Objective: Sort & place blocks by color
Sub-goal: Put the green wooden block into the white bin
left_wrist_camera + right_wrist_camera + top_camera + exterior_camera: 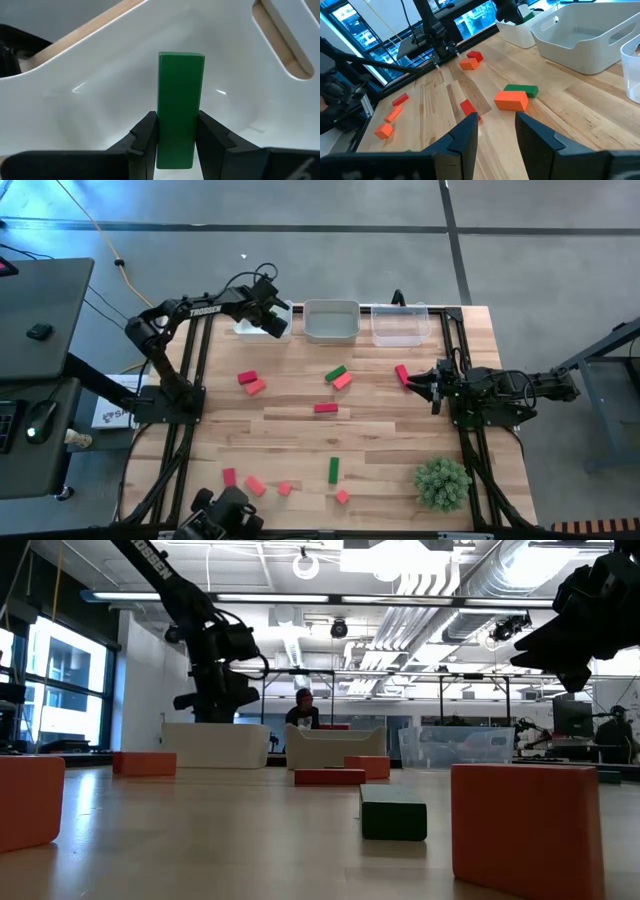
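Note:
The green bar's far end is inside the white tray's sides and the bar would land inside, so it is time for my left gripper to let go.
My left gripper [274, 318] is at the far edge over the white left tray [250, 328] and is shut on a green bar block [180, 90]; the tray's white inside fills the left wrist view. My right gripper [432, 386] hovers open at the table's right side, beside a red block [402, 373], and nothing is between its fingers [495, 125]. Loose blocks lie flat on the wood: a green and salmon pair [339, 376], a red one [325, 408], a red and salmon pair [251, 382], a green bar [334, 470] and several red and salmon ones near the near edge. My left gripper pinches the green bar at its near end [175, 147] between the two fingers [145, 135], one on each long side. The bar runs crosswise to the fingers, over the white tray. I cannot tell whether its far end touches the tray.
A grey middle tray [331, 332] and a clear right tray [401, 335] stand along the far edge. A bushy green plant ball [442, 483] sits near the right near corner. In the low view a salmon block [525, 825] and a green one [392, 815] lie close to the camera.

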